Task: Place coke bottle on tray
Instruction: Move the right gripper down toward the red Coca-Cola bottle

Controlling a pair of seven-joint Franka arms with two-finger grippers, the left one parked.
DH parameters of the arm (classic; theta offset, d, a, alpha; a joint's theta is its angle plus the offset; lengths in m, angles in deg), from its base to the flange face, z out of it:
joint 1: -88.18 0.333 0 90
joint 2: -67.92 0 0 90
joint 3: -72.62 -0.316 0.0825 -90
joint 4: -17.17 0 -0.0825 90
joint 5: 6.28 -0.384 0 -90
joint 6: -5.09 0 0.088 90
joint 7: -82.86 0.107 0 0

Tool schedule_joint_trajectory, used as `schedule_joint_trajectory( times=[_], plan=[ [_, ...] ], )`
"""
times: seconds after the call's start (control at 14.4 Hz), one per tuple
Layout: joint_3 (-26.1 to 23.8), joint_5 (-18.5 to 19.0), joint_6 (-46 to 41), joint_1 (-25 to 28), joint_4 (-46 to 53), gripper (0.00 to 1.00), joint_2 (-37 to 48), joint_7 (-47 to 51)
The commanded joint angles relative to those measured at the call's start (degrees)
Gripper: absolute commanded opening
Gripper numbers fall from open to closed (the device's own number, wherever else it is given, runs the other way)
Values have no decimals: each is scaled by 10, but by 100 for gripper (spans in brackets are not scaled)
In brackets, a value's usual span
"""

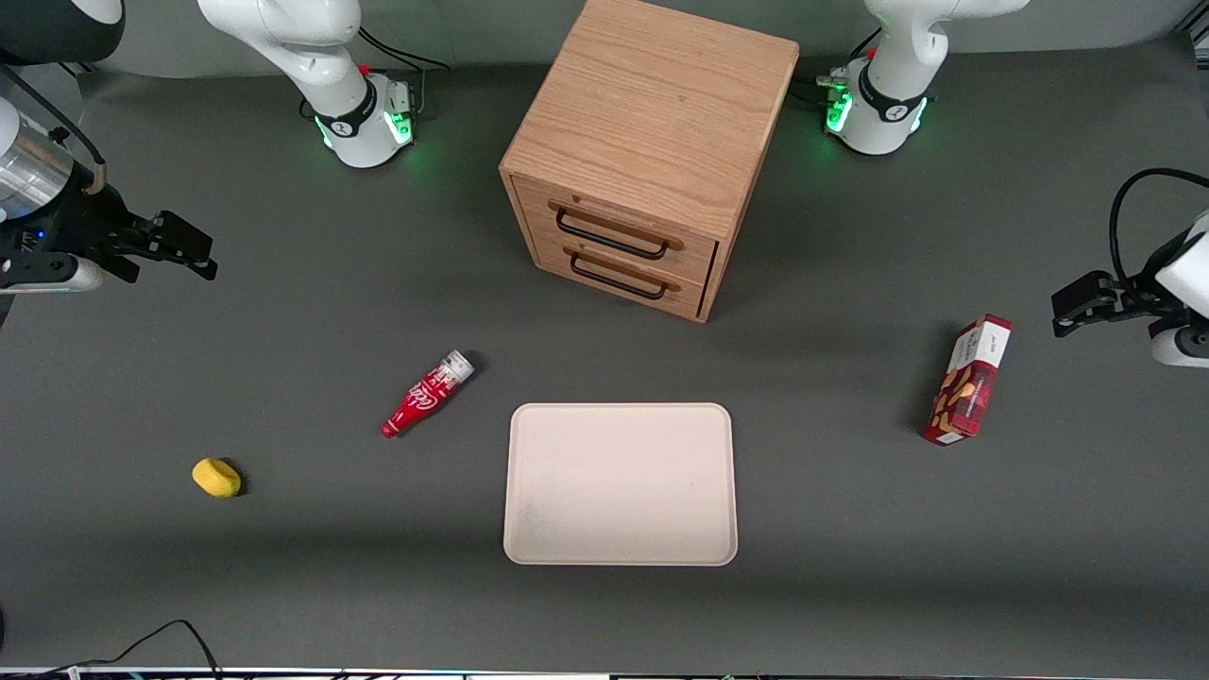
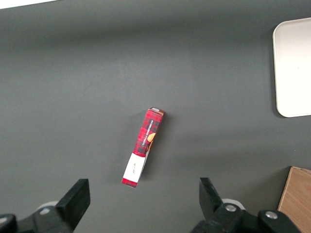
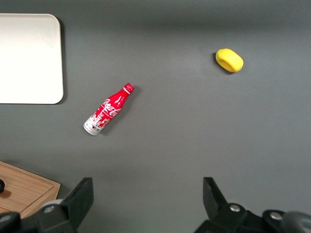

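Observation:
Next, my right gripper grabs the coke bottle by its labeled body (image 1: 430,392) and then places the bottle on the tray (image 1: 621,484).
The coke bottle (image 1: 427,394) lies on its side on the dark table, beside the cream tray (image 1: 621,484), toward the working arm's end; its cap points toward the front camera. It also shows in the right wrist view (image 3: 108,109), next to a corner of the tray (image 3: 29,58). The tray holds nothing. My right gripper (image 1: 184,250) is open and empty, high above the table at the working arm's end, well apart from the bottle and farther from the front camera than it. In the wrist view (image 3: 146,187) its two fingers stand wide apart over bare table.
A wooden two-drawer cabinet (image 1: 652,156) stands farther from the front camera than the tray, drawers shut. A yellow lemon-like object (image 1: 216,477) lies nearer the camera than the bottle, toward the working arm's end. A red snack box (image 1: 967,380) lies toward the parked arm's end.

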Motion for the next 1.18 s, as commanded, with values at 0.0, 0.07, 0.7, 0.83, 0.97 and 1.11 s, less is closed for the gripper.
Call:
schedule_joint_trajectory(
  times=[0.0, 0.07, 0.7, 0.83, 0.97, 1.11],
  plan=[
    [-7, -8, -13, -8, 14, 100, -9, -6],
    [-7, -9, -13, -6, 16, 100, -11, -3],
    [-59, -15, 87, 31, 8, 100, -155, 341],
    [-60, -14, 112, 40, -8, 100, -185, 419],
    [-61, -8, 152, 49, -38, 100, -207, 473],
    [-61, 3, 207, 64, -74, 100, -228, 523]
  ],
)
